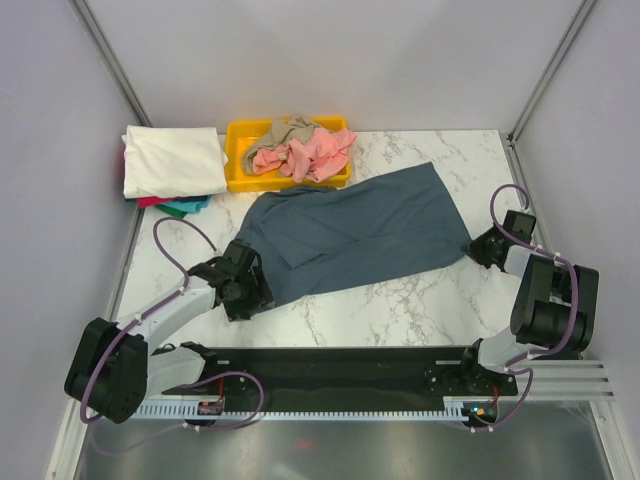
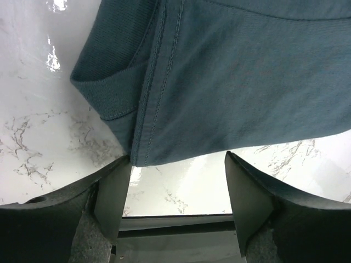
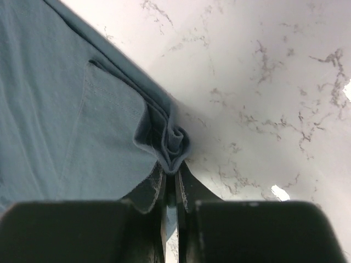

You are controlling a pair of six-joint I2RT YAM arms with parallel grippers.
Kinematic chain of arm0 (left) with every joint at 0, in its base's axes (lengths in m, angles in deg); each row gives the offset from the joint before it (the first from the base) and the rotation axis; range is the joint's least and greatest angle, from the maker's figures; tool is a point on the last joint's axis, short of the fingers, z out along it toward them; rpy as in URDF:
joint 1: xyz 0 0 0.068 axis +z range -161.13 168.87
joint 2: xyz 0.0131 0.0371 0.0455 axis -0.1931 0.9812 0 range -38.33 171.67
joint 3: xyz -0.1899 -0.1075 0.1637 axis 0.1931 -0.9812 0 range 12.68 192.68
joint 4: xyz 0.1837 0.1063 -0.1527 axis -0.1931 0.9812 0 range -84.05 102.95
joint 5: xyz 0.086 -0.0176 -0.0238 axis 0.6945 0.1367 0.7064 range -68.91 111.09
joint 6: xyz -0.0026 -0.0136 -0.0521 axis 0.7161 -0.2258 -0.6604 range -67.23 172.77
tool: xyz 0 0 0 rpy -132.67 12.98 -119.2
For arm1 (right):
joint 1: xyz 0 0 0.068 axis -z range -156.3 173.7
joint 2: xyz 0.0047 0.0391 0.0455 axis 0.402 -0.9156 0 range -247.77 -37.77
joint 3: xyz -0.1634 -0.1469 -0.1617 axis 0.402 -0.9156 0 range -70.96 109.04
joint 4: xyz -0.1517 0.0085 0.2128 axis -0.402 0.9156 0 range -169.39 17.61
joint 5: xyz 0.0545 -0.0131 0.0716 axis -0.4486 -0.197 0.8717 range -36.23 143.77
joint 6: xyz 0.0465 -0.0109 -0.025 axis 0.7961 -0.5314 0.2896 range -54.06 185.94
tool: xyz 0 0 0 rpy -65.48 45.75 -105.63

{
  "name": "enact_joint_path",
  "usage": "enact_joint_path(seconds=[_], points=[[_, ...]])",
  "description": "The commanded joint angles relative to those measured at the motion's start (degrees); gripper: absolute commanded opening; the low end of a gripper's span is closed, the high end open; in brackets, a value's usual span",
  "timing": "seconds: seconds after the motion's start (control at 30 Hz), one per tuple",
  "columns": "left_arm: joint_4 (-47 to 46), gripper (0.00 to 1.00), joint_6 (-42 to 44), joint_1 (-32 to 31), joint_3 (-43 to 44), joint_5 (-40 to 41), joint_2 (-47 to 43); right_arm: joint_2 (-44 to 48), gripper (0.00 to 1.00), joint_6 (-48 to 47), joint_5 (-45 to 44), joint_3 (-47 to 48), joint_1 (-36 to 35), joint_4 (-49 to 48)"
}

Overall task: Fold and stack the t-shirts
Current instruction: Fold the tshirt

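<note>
The slate-blue t-shirt (image 1: 355, 235) next needs to be gripped by its hemmed near corner with the robot's left gripper, opposite the right gripper, so that the t-shirt can be stretched straight for folding.
A large slate-blue t-shirt (image 1: 355, 235) lies half-folded across the middle of the marble table. My left gripper (image 1: 243, 284) is at its near-left corner, jaws open; in the left wrist view the shirt's hemmed corner (image 2: 219, 87) lies just ahead of the gripper (image 2: 178, 175), touching the left fingertip (image 2: 116, 189). My right gripper (image 1: 476, 246) is at the shirt's right corner, shut on a bunched fold of blue cloth (image 3: 174, 143). Folded t-shirts (image 1: 170, 162), cream-white on top with red and teal edges below, are stacked at the back left. Salmon-pink (image 1: 305, 155) and tan (image 1: 290, 130) shirts fill the bin.
A yellow plastic bin (image 1: 238, 160) stands at the back centre against the wall. Grey walls with metal posts close in the table on three sides. A black rail (image 1: 340, 368) carrying the arm bases runs along the near edge.
</note>
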Motion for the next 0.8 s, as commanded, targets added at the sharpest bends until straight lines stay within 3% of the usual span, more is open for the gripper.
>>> enact_joint_path(seconds=[0.0,0.07,0.17,0.2,0.27,0.3,0.33,0.43,0.57,0.77], points=[[-2.77,0.76,-2.43,-0.36,-1.98,5.41,2.23,-0.02,0.06,-0.75,0.62,-0.60,-0.07,-0.10],[-3.99,0.70,-2.34,-0.36,-1.80,6.55,2.23,0.25,0.00,-0.84,0.62,-0.78,-0.07,-0.10],[-5.06,0.44,-1.29,-0.36,-1.02,9.71,2.49,-0.37,0.00,-1.02,1.67,-0.95,-0.07,-0.45],[-4.97,0.31,-0.51,-0.36,0.47,10.94,3.02,-0.63,0.00,-1.02,2.03,-0.95,0.19,-0.54],[-4.97,0.22,0.29,-0.27,2.06,12.00,3.20,-0.11,0.00,0.03,2.91,-2.18,0.98,-1.41],[-4.79,0.08,0.82,-0.27,3.80,13.13,3.02,1.03,0.00,2.30,2.82,-3.84,2.38,-1.33],[-4.44,0.02,0.99,-0.19,4.78,13.32,2.67,1.99,0.00,3.19,2.82,-4.81,3.18,-1.24],[-0.16,0.02,1.61,0.17,8.82,14.55,-0.92,7.42,0.00,3.82,3.17,-6.92,5.38,1.20],[6.54,0.02,2.58,2.27,11.47,16.31,-9.18,18.85,0.00,3.03,0.63,-7.28,7.84,13.74],[13.30,0.02,1.00,3.33,12.35,12.36,-18.85,33.72,0.00,3.20,-2.71,-5.53,10.04,30.36]])
